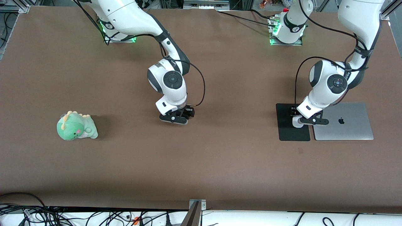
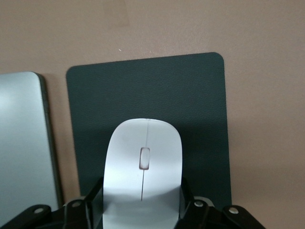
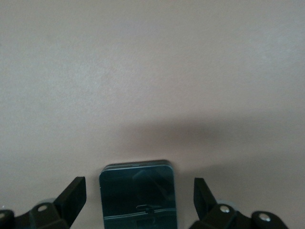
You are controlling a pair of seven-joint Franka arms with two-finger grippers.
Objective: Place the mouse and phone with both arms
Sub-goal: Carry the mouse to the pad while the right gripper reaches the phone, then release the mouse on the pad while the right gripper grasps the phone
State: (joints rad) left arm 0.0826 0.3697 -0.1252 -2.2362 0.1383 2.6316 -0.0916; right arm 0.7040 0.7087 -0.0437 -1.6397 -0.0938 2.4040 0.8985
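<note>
My right gripper's fingers stop short above the black phone's sides, so it isn't time to close on the black phone yet. My right gripper needs to first go lower.
The white mouse (image 2: 143, 143) sits between the fingers of my left gripper (image 2: 141, 198), which is shut on its sides. It is held low over the black mouse pad (image 2: 200, 95). In the front view the left gripper (image 1: 299, 119) is over the pad's (image 1: 290, 133) edge nearest the laptop, and the mouse (image 1: 296, 122) is over the pad. The black phone (image 3: 138, 200) lies flat on the table between the fingers of my right gripper (image 3: 138, 191), which is open, with a gap on each side. In the front view the right gripper (image 1: 176, 118) is low over mid-table and hides the phone.
A closed silver laptop (image 1: 345, 125) lies beside the mouse pad toward the left arm's end; it also shows in the left wrist view (image 2: 24, 143). A green plush dinosaur (image 1: 76, 126) lies toward the right arm's end of the brown table (image 1: 220, 163).
</note>
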